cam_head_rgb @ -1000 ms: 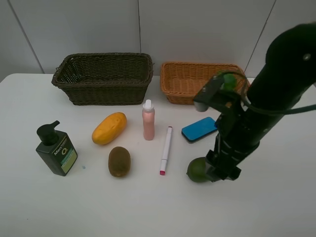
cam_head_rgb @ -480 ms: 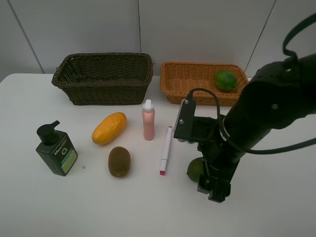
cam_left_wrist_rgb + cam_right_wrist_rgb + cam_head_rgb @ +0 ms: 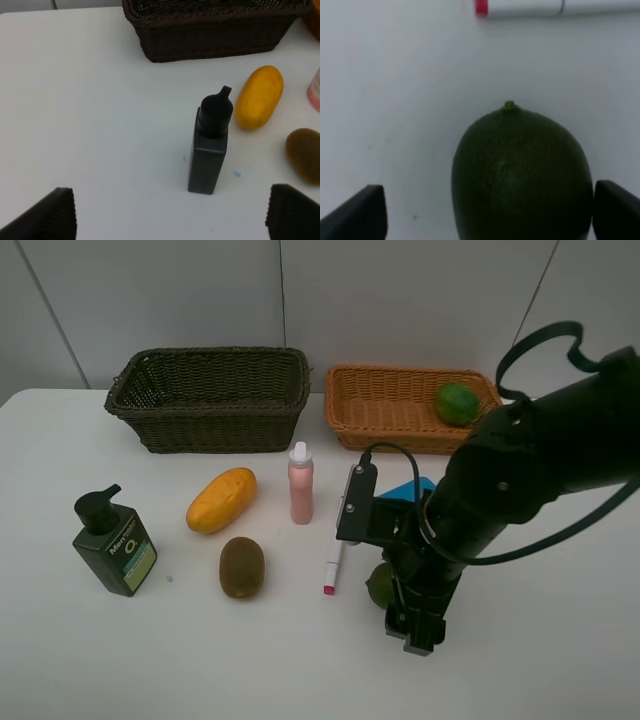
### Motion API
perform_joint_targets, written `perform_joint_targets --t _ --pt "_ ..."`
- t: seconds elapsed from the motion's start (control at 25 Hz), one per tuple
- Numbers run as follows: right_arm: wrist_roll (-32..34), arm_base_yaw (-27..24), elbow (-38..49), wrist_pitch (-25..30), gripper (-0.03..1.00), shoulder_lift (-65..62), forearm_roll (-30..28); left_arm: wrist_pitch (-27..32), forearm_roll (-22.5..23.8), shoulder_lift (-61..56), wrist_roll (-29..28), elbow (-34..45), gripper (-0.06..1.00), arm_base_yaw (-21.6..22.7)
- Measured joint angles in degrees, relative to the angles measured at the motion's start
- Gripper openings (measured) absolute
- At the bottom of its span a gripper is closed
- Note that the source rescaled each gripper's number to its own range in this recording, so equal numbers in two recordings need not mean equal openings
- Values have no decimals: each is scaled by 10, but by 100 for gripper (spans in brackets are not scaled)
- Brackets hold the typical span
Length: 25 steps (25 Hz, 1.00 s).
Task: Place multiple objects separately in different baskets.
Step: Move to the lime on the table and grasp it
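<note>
My right gripper's fingers are low on both sides of the green fruit, so it should close on the green fruit now.
My right gripper (image 3: 397, 602) is down at the table, open, with a green fruit (image 3: 379, 584) between its fingers. In the right wrist view that green fruit (image 3: 520, 170) is by the right finger of the right gripper (image 3: 490, 212), with a clear gap to the left finger. A second green fruit (image 3: 457, 403) lies in the orange-tan basket (image 3: 385, 410). The dark basket (image 3: 210, 400) holds nothing I can see. Pump bottle (image 3: 115, 545), mango (image 3: 221, 499), kiwi (image 3: 241, 566), pink spray bottle (image 3: 300, 485) and white marker (image 3: 335, 548) stand or lie on the table. The arm hides most of the blue eraser (image 3: 409, 486). My left gripper (image 3: 175, 220) is open, short of the pump bottle (image 3: 209, 145).
The white table (image 3: 80, 440) ends at a grey wall behind the baskets. The right arm's bulk (image 3: 530, 480) hangs over the table's right half. In the left wrist view the mango (image 3: 259, 97) and kiwi (image 3: 305, 155) lie beside the bottle.
The right arm has swung down and leftward, settling its open gripper around the green fruit on the table and covering more of the blue eraser. The green fruit on the table was nudged a little to the left.
</note>
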Motion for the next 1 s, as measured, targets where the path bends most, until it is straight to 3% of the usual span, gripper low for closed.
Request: perform_joint_targets --t 0.52,0.6,0.68,1.0 --pt "0 0 0 -18 97 8 0 0 0 0 0 0 100 0" --pt "0 0 0 -19 84 8 0 0 0 0 0 0 100 0" --pt "0 0 0 -19 61 8 0 0 0 0 0 0 100 0" --pt "0 0 0 -17 63 8 0 0 0 0 0 0 100 0"
